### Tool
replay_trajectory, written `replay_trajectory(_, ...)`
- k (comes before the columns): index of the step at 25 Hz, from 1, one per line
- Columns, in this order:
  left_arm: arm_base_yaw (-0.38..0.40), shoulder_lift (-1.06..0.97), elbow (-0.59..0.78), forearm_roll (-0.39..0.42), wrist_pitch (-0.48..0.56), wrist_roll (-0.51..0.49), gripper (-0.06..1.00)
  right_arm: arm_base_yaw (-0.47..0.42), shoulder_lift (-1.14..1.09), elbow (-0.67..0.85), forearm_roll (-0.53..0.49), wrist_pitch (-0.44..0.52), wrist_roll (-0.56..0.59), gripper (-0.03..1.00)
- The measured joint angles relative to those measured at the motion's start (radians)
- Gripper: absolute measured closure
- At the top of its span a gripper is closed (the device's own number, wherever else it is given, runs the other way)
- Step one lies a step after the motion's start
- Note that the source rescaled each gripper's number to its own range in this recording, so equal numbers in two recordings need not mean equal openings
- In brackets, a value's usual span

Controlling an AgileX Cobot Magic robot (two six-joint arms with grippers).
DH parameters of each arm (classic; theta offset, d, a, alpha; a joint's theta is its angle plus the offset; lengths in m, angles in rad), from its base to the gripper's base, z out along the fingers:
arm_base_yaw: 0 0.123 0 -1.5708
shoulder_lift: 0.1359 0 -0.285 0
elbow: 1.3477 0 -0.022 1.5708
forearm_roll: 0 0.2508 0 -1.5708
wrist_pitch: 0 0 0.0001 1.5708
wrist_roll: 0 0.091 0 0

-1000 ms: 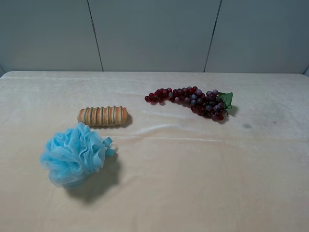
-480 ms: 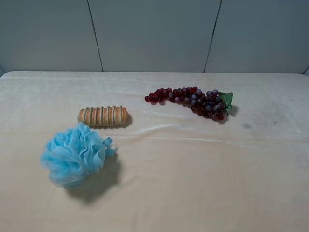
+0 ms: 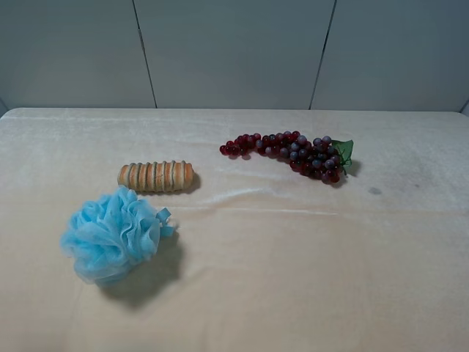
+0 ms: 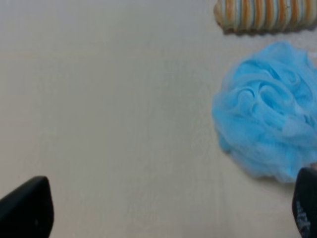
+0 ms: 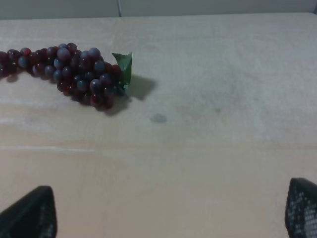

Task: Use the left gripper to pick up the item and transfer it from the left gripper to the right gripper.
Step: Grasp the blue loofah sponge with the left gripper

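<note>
The left gripper grabs the light blue pouf by its ruffled mesh folds next, to hand the pouf (image 3: 113,235) over to my right gripper.
The item, a fluffy light blue bath pouf (image 3: 113,235), lies on the cream table at the front left, its ribbon loop on its right side. It also shows in the left wrist view (image 4: 267,124). Neither arm shows in the exterior high view. In the left wrist view my left gripper (image 4: 166,218) is open and empty above the table, and the pouf lies just ahead of one black fingertip (image 4: 306,208). In the right wrist view my right gripper (image 5: 166,215) is open and empty, with only its two black fingertips (image 5: 29,213) in view.
A ridged tan bread roll (image 3: 156,177) lies just behind the pouf and also shows in the left wrist view (image 4: 265,15). A dark red grape bunch (image 3: 289,152) with a green leaf lies at the back right and also shows in the right wrist view (image 5: 74,72). A grey wall stands behind the table.
</note>
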Motion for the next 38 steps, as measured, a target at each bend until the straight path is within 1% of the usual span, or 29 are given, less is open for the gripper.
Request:
replay_trajectory(2,-0.038,0.101,-0.043,0.005,-0.02,0.0,-0.01,0.0,0.0,0.0,0.0,0.0,0.0,-0.03)
replay_trajectory(6,-0.186,0.281,-0.11,0.046,-0.047,-0.005,-0.01,0.0,0.0,0.0,0.0,0.0,0.0,-0.03)
replay_trajectory(9,-0.29,0.432,-0.138,0.046,-0.061,-0.02,-0.01,0.0,0.0,0.0,0.0,0.0,0.0,-0.03)
replay_trajectory(14,-0.408,0.638,-0.143,0.046,-0.093,-0.047,-0.01,0.0,0.0,0.0,0.0,0.0,0.0,-0.03)
replay_trajectory(19,-0.499,0.8,-0.143,0.046,-0.171,-0.056,-0.01,0.0,0.0,0.0,0.0,0.0,0.0,-0.03)
replay_trajectory(24,-0.57,0.938,-0.143,0.046,-0.241,-0.071,-0.01,0.0,0.0,0.0,0.0,0.0,0.0,-0.03)
replay_trajectory(27,-0.594,1.017,-0.143,0.046,-0.252,-0.078,-0.01,0.0,0.0,0.0,0.0,0.0,0.0,-0.03)
replay_trajectory(30,-0.6,1.082,-0.144,0.051,-0.265,-0.078,0.0,0.0,0.0,0.0,0.0,0.0,0.0,-0.03)
replay_trajectory(31,-0.6,1.101,-0.145,0.052,-0.267,-0.078,0.02,0.0,0.0,0.0,0.0,0.0,0.0,-0.03)
replay_trajectory(33,-0.6,1.129,-0.147,0.056,-0.274,-0.079,0.11,0.0,0.0,0.0,0.0,0.0,0.0,-0.03)
replay_trajectory(35,-0.6,1.144,-0.149,0.058,-0.288,-0.079,0.26,0.0,0.0,0.0,0.0,0.0,0.0,-0.03)
replay_trajectory(37,-0.6,1.148,-0.15,0.058,-0.306,-0.079,0.47,0.0,0.0,0.0,0.0,0.0,0.0,-0.03)
replay_trajectory(38,-0.6,1.148,-0.15,0.057,-0.313,-0.079,0.61,0.0,0.0,0.0,0.0,0.0,0.0,-0.03)
